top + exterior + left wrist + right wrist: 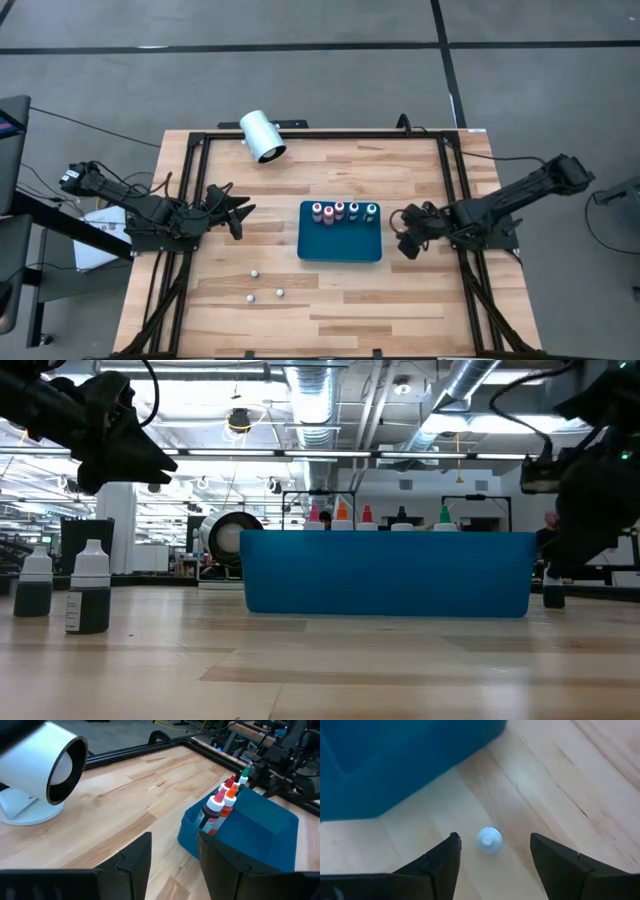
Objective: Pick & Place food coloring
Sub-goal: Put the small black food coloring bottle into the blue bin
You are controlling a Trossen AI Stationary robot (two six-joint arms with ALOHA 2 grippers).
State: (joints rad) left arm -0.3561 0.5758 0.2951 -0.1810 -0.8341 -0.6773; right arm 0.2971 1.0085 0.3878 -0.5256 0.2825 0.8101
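Note:
My right gripper pinches the tiny bottle's white cap next, to place the bottle in the blue tray.
A blue tray sits mid-table with several white-capped dropper bottles standing in a row along its far edge; they also show in the left wrist view. Three more bottles stand loose on the table, nearer the front left. My right gripper is open and points down, just right of the tray. Its fingers stand on either side of one upright bottle without touching it. That bottle stands on the table. My left gripper is open and empty, left of the tray and above the table.
A large white cylinder lies at the far left of the table and also shows in the left wrist view. Black frame rails run along the table's left, right and far sides. Bare wood lies at the front right.

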